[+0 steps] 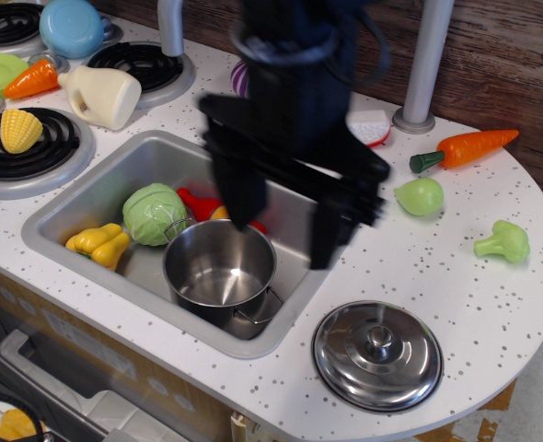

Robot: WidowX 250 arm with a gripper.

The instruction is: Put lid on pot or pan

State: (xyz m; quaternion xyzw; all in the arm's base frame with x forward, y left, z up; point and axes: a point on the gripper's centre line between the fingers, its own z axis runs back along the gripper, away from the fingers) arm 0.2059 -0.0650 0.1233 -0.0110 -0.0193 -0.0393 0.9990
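Note:
My gripper grabs the shiny lid by its small knob (pixel 379 339) next, to put the lid on the steel pot (pixel 220 270).
The round shiny steel lid (pixel 377 355) with its small knob lies flat on the white speckled counter at the front right. The steel pot (pixel 220 270) stands upright and empty in the sink basin (pixel 87 195). My gripper (pixel 285 235) is a blurred black shape above the sink's right half. Its two fingers (pixel 241 198) hang down wide apart and hold nothing. It is up and left of the lid and just behind the pot.
In the sink lie a green cabbage (pixel 153 214), a yellow pepper (pixel 98 244) and a red-orange piece. On the counter at the right are a carrot (pixel 467 147), a green pear (pixel 420 196) and broccoli (pixel 504 241). Burners with toy food stand at the left.

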